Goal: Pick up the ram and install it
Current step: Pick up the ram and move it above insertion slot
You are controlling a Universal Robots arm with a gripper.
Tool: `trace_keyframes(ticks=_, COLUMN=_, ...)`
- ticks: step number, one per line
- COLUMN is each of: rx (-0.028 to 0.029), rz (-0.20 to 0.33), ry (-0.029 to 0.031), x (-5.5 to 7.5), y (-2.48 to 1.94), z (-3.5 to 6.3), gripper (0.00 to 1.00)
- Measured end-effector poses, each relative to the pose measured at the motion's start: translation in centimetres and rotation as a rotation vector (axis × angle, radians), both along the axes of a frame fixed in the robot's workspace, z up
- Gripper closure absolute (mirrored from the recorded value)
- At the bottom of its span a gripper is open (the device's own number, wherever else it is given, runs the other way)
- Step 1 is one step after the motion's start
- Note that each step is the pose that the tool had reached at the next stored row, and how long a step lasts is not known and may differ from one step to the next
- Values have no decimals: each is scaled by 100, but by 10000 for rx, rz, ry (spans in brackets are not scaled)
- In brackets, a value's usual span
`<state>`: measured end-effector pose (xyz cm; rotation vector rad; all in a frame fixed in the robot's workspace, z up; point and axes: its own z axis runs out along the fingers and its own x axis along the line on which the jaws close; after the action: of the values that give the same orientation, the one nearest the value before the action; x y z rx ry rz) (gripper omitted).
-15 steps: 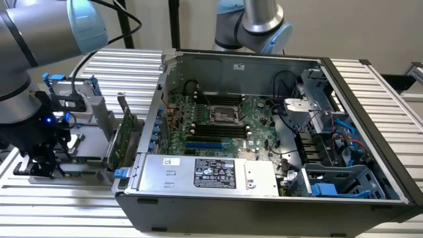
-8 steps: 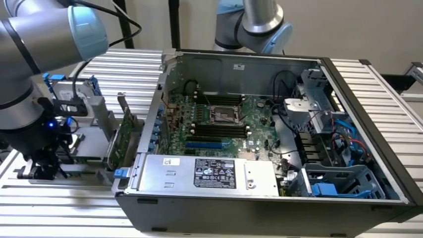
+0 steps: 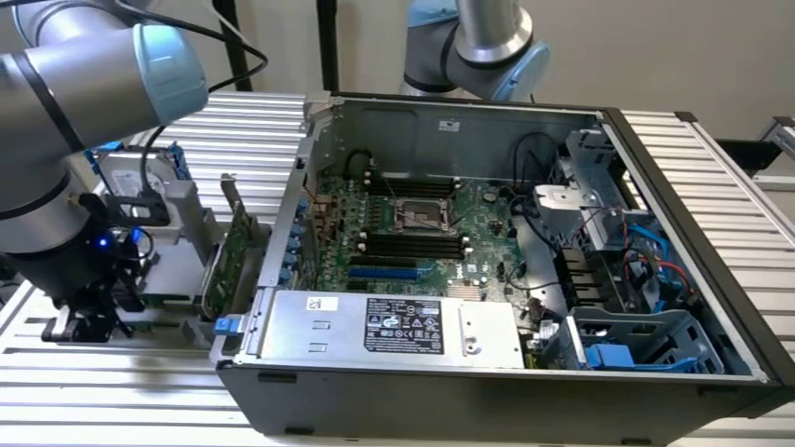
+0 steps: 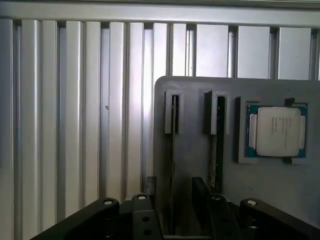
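Observation:
The gripper picks up the ram stick by its long edge opposite the contacts next, to install it in a black motherboard slot.
My gripper (image 4: 175,212) is open over a grey parts holder (image 4: 190,165). One ram stick (image 4: 173,145) stands on edge in a narrow slot of the holder and runs down between my two dark fingers (image 4: 201,197). I cannot tell whether they touch it. A second ram stick (image 4: 216,155) stands in the neighbouring slot, beside one finger. In the exterior view the gripper (image 3: 85,321) hangs low over the table, at the exterior view's left of the open computer case (image 3: 497,372). The black motherboard slots (image 3: 410,244) lie inside the case.
A processor chip (image 4: 276,131) lies in a recess of the holder. A tall green expansion card (image 3: 230,251) stands between my arm and the case. A grey hard drive with blue rails (image 3: 137,177) stands behind. The ribbed aluminium table (image 4: 75,125) extends around. A second arm (image 3: 478,47) stands behind the case.

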<state>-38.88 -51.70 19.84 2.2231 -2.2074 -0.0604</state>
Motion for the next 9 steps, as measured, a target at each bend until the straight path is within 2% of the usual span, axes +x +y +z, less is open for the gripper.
trace_keyframes(ticks=8, rx=11, rz=1, ry=73, x=1, y=-1, z=-34, gripper=0)
trace_keyframes(ticks=9, rx=12, rz=1, ry=79, x=1, y=-1, z=-35, gripper=100)
